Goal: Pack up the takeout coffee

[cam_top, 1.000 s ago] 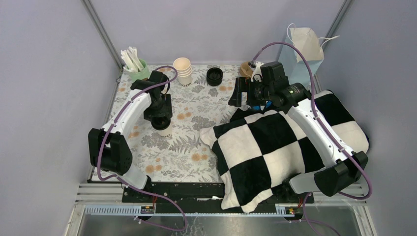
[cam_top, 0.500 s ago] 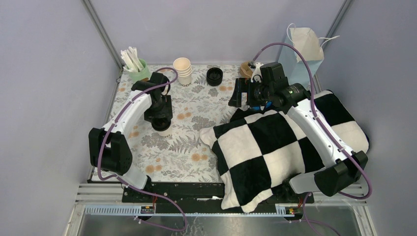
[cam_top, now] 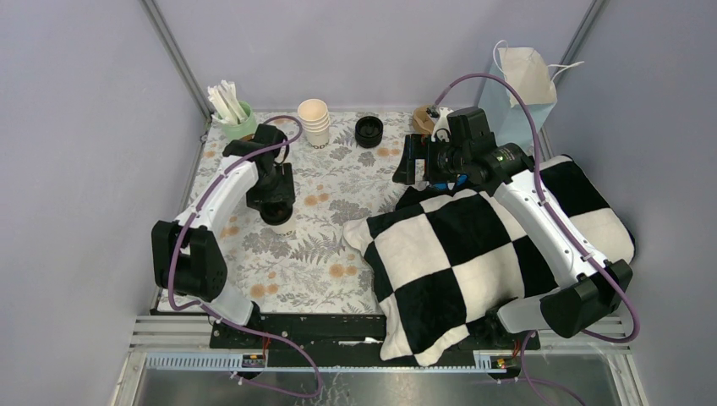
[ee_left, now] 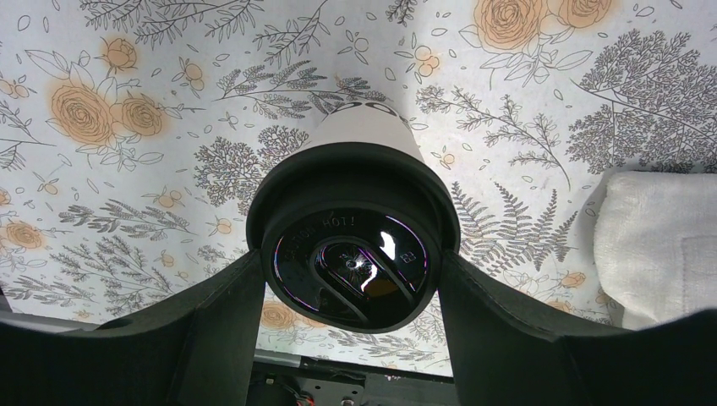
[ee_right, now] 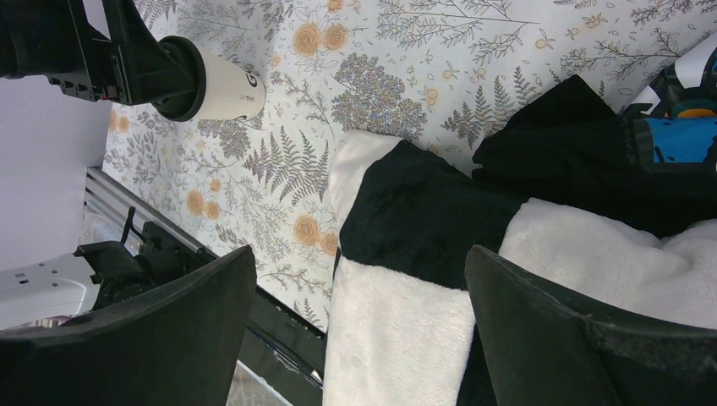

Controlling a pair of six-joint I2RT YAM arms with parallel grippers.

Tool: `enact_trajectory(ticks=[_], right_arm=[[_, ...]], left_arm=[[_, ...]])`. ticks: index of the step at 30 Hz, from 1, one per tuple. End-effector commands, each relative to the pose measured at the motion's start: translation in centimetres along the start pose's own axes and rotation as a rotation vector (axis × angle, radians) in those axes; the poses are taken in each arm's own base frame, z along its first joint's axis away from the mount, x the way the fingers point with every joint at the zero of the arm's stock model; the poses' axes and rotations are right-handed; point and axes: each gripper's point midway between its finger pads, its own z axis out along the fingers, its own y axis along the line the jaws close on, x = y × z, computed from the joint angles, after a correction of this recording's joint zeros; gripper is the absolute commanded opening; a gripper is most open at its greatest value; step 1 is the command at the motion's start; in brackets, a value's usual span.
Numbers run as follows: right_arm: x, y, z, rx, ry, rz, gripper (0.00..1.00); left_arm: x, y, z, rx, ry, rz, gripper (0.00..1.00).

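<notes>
The cup's base is at the flat floral cloth with the lid uppermost, so my left gripper opens now.
The takeout coffee is a cream paper cup with dark print, capped by a glossy black lid. My left gripper has its two fingers pressed against opposite sides of that lid and is shut on the cup over the floral cloth. From above, the cup shows just below the left gripper at the cloth's left-middle. The right wrist view has the same cup at its upper left. My right gripper stands wide open with nothing in it, above the checkered cushion; from above the right gripper is at mid-back.
At the back stand a stack of cream cups, a mint-green cup of white sticks and a black lid pile. A pale blue paper bag stands at back right. The black-and-white cushion covers the right half.
The left gripper has moved slightly down with the cup in its grip. The right arm has hardly moved.
</notes>
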Motion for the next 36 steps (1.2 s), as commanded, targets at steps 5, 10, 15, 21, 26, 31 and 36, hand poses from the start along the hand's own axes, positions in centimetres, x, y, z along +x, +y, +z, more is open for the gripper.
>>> enact_trajectory(ticks=[5, 10, 15, 21, 26, 31, 36], right_arm=[[-0.5, 0.5, -0.3, -0.025, -0.027, -0.02, 1.0], [-0.6, 0.6, -0.5, -0.027, -0.028, -0.023, 1.0], [-0.5, 0.7, -0.4, -0.029, -0.026, -0.021, 1.0], [-0.2, 0.7, 0.0, -0.04, -0.014, -0.011, 1.0], [0.0, 0.7, 0.1, -0.042, -0.006, -0.009, 1.0], [0.0, 0.7, 0.2, -0.044, -0.008, -0.003, 1.0], [-0.1, 0.9, 0.1, -0.05, -0.012, -0.002, 1.0]], left_arm=[[0.6, 0.6, 2.3, 0.009, 0.08, -0.007, 0.65], [1.4, 0.3, 3.0, 0.025, 0.135, -0.011, 0.65], [3.9, -0.1, 3.6, 0.009, 0.198, 0.027, 0.63], [4.4, -0.8, 3.5, 0.01, 0.188, 0.035, 0.65], [1.9, -1.0, 1.8, 0.007, 0.121, 0.03, 0.72], [0.1, -1.4, 0.0, 0.021, 0.075, 0.021, 0.79], [-0.7, -1.1, -1.4, 0.016, 0.039, 0.014, 0.81]])
